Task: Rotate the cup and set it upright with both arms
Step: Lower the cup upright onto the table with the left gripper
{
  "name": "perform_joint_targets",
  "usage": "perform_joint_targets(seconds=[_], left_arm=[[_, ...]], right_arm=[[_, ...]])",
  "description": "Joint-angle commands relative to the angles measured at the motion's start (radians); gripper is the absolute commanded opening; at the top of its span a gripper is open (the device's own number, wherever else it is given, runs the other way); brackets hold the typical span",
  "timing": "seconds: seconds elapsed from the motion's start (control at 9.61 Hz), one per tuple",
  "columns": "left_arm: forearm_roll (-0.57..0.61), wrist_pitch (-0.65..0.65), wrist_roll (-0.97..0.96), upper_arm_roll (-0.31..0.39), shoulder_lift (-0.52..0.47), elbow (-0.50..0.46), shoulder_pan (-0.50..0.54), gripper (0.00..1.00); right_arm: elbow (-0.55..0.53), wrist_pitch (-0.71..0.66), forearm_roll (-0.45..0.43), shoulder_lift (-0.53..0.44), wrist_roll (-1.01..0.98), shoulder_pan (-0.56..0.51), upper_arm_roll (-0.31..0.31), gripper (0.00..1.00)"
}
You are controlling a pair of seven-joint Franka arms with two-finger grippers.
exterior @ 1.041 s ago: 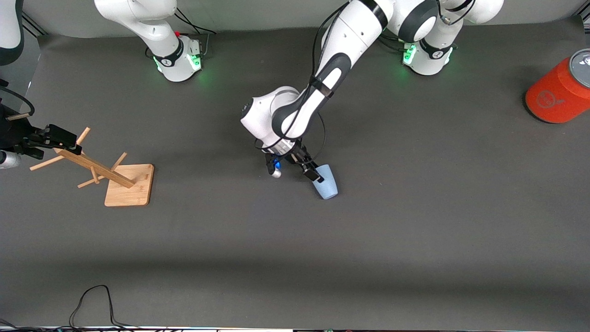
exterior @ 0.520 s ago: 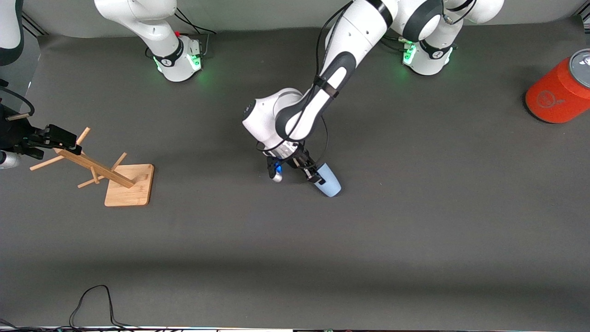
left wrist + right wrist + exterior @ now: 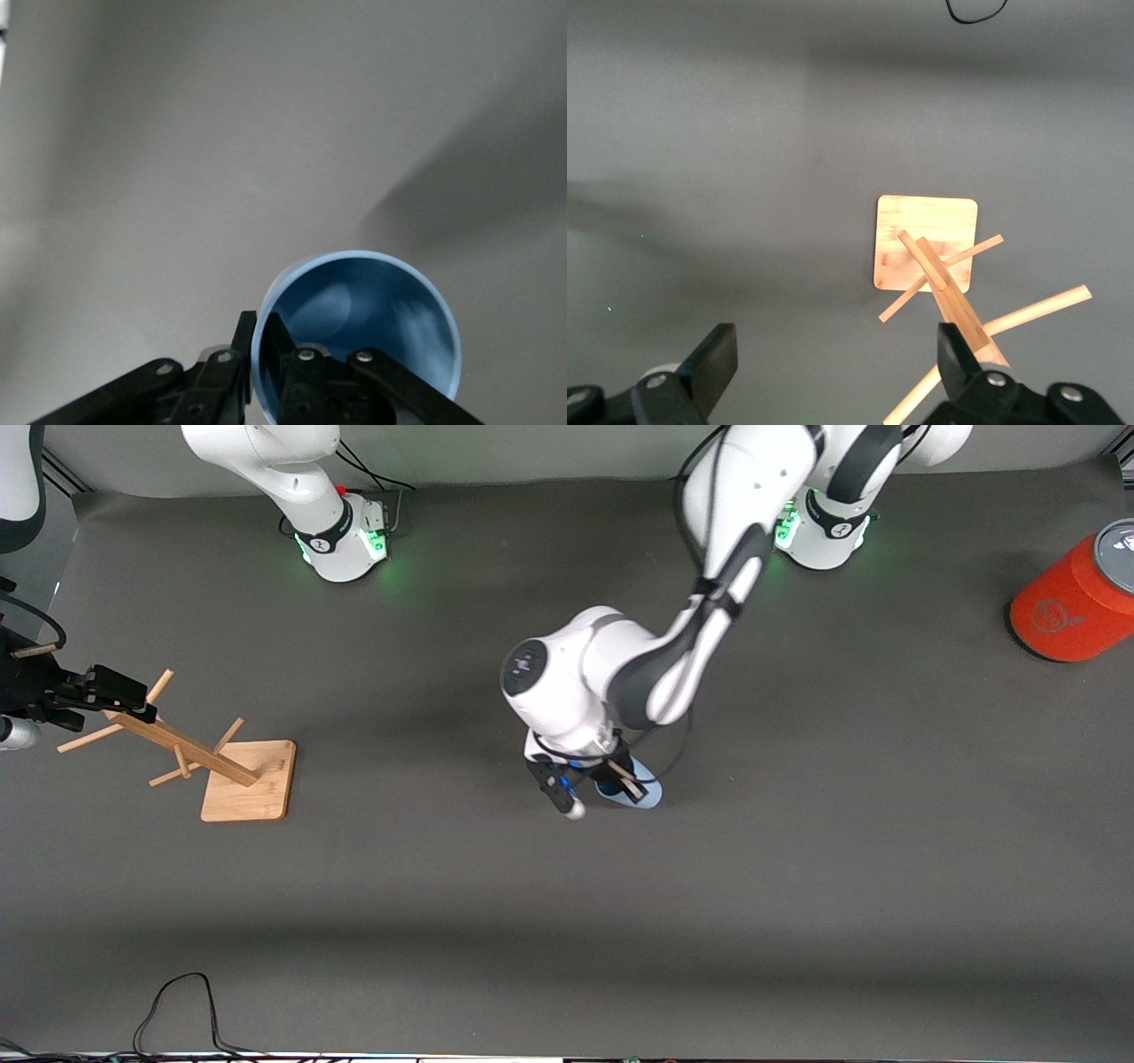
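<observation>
My left gripper needs to lower the cup about 10 cm before it lets go, because the pale-blue cup (image 3: pixel 646 799) is still above the table.
The pale-blue cup (image 3: pixel 647 796) is held above the middle of the table, mostly hidden under the left arm's wrist in the front view. My left gripper (image 3: pixel 623 778) is shut on the cup's rim. In the left wrist view one finger is inside the cup (image 3: pixel 376 305) and the other outside the wall, at the left gripper (image 3: pixel 260 335); the cup's mouth faces the camera. My right gripper (image 3: pixel 124 693) waits open over the top of a wooden rack, with nothing between the fingers of the right gripper (image 3: pixel 837 359).
The wooden peg rack (image 3: pixel 190 751) on its square base (image 3: pixel 926 232) stands toward the right arm's end of the table. A large orange cylinder with a grey lid (image 3: pixel 1074 598) lies at the left arm's end. A black cable (image 3: pixel 177 1005) loops along the table's near edge.
The left gripper has stayed shut on the cup's rim. The left arm has swung and turned its wrist, carrying the cup slightly nearer the front camera. The right arm has not moved.
</observation>
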Motion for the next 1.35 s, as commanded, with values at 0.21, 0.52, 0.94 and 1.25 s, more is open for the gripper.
perform_joint_targets(seconds=[0.21, 0.52, 0.94, 1.25], left_arm=[[-0.324, -0.007, -0.263, -0.007, -0.126, 0.037, 0.12, 0.0], [-0.408, 0.196, -0.435, -0.007, -0.268, -0.193, 0.186, 0.0], [-0.213, 0.512, -0.846, -0.007, -0.373, -0.58, 0.097, 0.0], [-0.165, 0.655, -0.913, -0.009, -0.338, -0.691, 0.071, 0.0]], right_arm=[[0.004, -0.001, -0.011, -0.001, 0.017, 0.003, -0.002, 1.0], [0.003, -0.002, -0.011, -0.003, 0.017, 0.006, -0.002, 1.0], [0.0, -0.002, -0.011, -0.006, 0.017, 0.006, -0.003, 1.0], [0.0, -0.002, -0.012, -0.007, 0.019, 0.006, -0.003, 1.0]])
